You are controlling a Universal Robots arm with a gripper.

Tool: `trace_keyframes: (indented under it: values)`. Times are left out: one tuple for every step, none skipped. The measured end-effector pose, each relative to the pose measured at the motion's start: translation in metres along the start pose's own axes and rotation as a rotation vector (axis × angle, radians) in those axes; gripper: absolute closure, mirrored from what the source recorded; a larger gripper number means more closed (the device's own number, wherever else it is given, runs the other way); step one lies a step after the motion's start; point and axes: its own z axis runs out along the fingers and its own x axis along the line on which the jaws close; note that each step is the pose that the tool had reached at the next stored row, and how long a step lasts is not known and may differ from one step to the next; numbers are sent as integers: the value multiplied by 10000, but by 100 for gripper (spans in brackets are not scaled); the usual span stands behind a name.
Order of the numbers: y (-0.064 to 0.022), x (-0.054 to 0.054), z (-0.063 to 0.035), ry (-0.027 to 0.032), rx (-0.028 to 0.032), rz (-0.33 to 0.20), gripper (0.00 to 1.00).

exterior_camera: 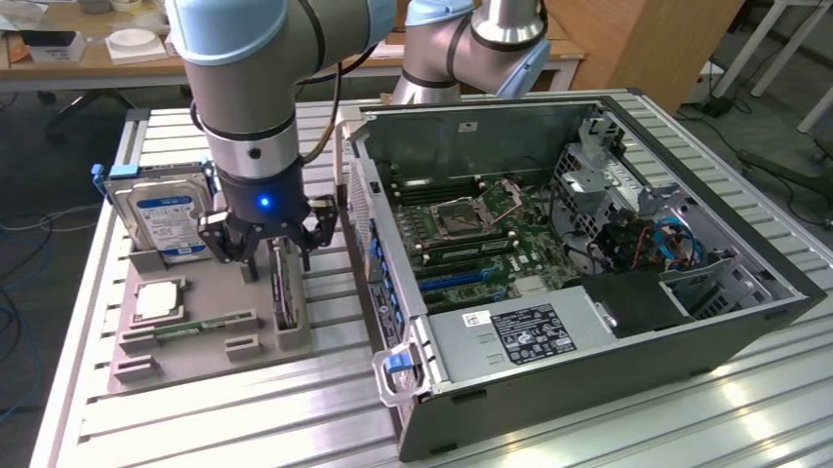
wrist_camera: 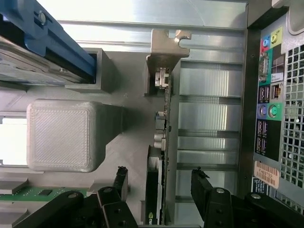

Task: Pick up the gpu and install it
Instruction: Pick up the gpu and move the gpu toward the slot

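The GPU has its lower side inside the grey holder's slot (exterior_camera: 293, 337), so my gripper should take hold of the GPU by its free upper edge (exterior_camera: 277, 255).
The gpu (exterior_camera: 284, 294) stands on edge in a slot of the grey holder (exterior_camera: 182, 356), dark-faced with a silvery end bracket (wrist_camera: 164, 51). In the wrist view I look down on the gpu's (wrist_camera: 159, 142) thin top edge. My gripper (exterior_camera: 267, 255) hangs just above the card, open. Its two black fingertips straddle the card, one finger (wrist_camera: 120, 181) on one side and the other finger (wrist_camera: 201, 184) on the opposite side, each with a gap to the board. Nothing is held in the gripper (wrist_camera: 161, 183).
An open computer case (exterior_camera: 586, 244) lies at the exterior view's right, motherboard (exterior_camera: 469, 234) exposed, its rear ports (wrist_camera: 268, 95) close to the gpu. The holder also carries a hard drive (exterior_camera: 163, 210) with blue rails, a processor chip (exterior_camera: 156, 300) and a green memory stick (exterior_camera: 209, 325).
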Motion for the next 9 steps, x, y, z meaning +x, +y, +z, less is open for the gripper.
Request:
trace_keyframes:
  values:
    - [0,0,7,-1,-1,0,35]
    - [0,0,14,-1,0,0,35]
    - [-1,2,20,-1,0,1,35]
    - [0,9,23,-2,1,3,35]
    - [0,14,26,-3,0,3,36]
    - [-1,16,29,-4,0,1,36]
    - [-1,16,32,-4,0,0,36]
    - [-1,17,34,-3,0,-1,44]
    - [-1,23,36,-4,0,1,44]
